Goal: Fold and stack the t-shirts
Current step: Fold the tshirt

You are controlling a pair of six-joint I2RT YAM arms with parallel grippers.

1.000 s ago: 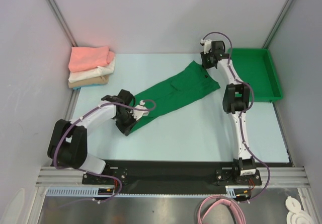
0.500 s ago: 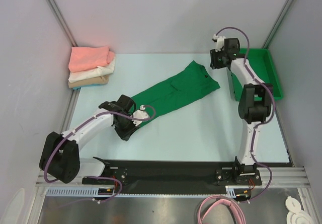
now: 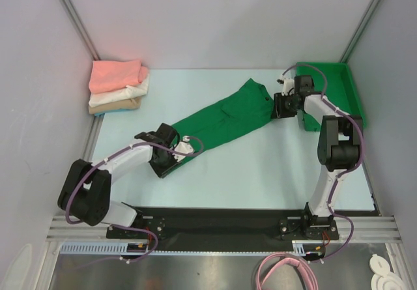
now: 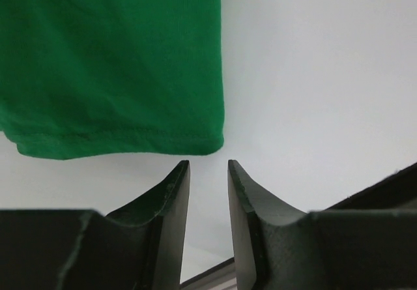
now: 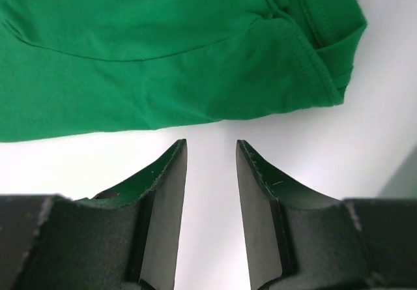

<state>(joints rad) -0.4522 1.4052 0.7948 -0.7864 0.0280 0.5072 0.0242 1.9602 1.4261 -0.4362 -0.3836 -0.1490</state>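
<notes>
The left gripper will grab the dark green t-shirt [image 3: 225, 124] next, holding it by its near hem corner [image 3: 167, 173], and then it will swing the t-shirt straight for folding.
The dark green t-shirt [image 3: 225, 124] lies flat in a long diagonal strip across the table. My left gripper [image 3: 164, 163] is at its near-left end. In the left wrist view the left gripper [image 4: 208, 167] is open and empty, just short of the shirt's hem [image 4: 117, 140]. My right gripper [image 3: 281, 105] is at the shirt's far-right end. In the right wrist view the right gripper [image 5: 210, 146] is open and empty, just short of the shirt's edge [image 5: 163, 62]. Folded salmon pink [image 3: 117, 73], white [image 3: 120, 94] and tan [image 3: 112, 107] shirts are stacked at the back left.
A rigid green plastic bin [image 3: 339, 91] stands at the back right, right behind my right arm. Grey walls close in the left, back and right sides. The black base rail [image 3: 215, 221] runs along the near edge.
My right gripper swung away from the shirt's collar end, back towards the bin, then came down low at the shirt's right edge. My left gripper shifted slightly at the hem end.
</notes>
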